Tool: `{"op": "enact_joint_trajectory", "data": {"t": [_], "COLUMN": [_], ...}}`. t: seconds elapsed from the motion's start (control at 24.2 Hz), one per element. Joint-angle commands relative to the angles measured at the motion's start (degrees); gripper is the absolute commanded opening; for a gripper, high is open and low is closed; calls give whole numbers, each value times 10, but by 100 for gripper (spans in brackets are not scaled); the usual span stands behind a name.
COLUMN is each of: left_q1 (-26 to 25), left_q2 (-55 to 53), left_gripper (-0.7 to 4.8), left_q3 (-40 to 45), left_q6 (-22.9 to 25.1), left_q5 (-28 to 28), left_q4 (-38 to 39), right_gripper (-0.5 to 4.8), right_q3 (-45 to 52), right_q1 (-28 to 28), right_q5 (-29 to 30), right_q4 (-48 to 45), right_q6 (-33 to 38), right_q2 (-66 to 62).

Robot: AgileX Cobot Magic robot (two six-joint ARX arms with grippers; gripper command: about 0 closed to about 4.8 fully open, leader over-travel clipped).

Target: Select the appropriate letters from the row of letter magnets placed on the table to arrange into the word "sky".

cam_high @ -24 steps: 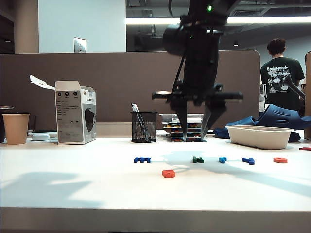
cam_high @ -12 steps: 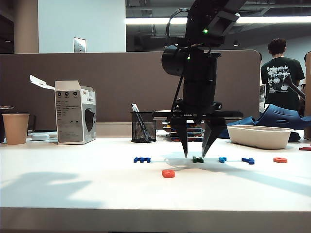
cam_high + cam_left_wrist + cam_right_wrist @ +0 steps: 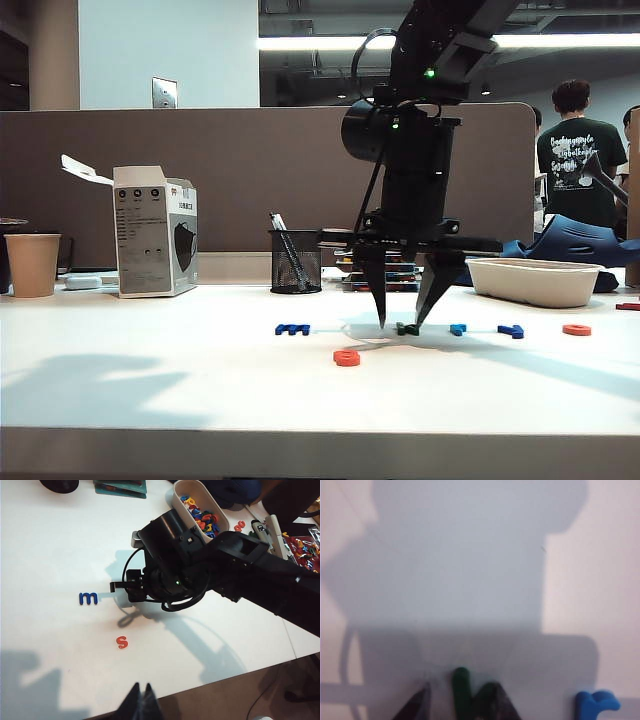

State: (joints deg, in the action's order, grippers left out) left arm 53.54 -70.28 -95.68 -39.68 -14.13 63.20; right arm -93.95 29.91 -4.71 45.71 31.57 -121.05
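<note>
My right gripper grabs the dark green k across its stem and arms next, to set it beside the orange-red s [image 3: 346, 358] for "sky".
The row of letter magnets lies across the white table [image 3: 200, 400]: a dark-blue m [image 3: 292, 328], a dark-green letter [image 3: 407, 328], a light-blue one [image 3: 458, 328], a dark-blue angular one [image 3: 511, 331] and an orange-red one [image 3: 576, 329]. In front of the row lies an orange-red s [image 3: 346, 357]. My right gripper [image 3: 401, 324] points down at the table, open, its fingertips on either side of the green letter [image 3: 462, 687]. My left gripper [image 3: 142, 692] is shut and holds nothing, high over the table's front edge, with the s [image 3: 122, 642] and m [image 3: 88, 598] below it.
A white tray [image 3: 535, 281] of spare letters stands at the back right. Behind the row are a mesh pen cup [image 3: 296, 261] and a stack of cases [image 3: 350, 262]. A carton [image 3: 153, 231] and a paper cup [image 3: 32, 264] stand at the back left.
My right gripper has come down from well above the table until its tips sit at the tabletop on either side of the green letter. The letters have not moved.
</note>
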Motion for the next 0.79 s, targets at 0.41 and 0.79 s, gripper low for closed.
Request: {"op": "enact_joint_trajectory", "data": {"t": [0.41, 0.79], "left_q1": [0, 0], "left_q2": [2, 2], "left_gripper": [-5, -5], "left_q3": [-2, -2], "left_q6": [2, 2], "left_q5": [-2, -2], "left_q4": [-3, -3], "right_gripper": [144, 134], "right_q3": [-1, -1], "right_q1": [1, 3], "right_q5": [4, 4], "right_q4": [27, 52], "right_q6": [3, 1], "right_q2": [-9, -23]}}
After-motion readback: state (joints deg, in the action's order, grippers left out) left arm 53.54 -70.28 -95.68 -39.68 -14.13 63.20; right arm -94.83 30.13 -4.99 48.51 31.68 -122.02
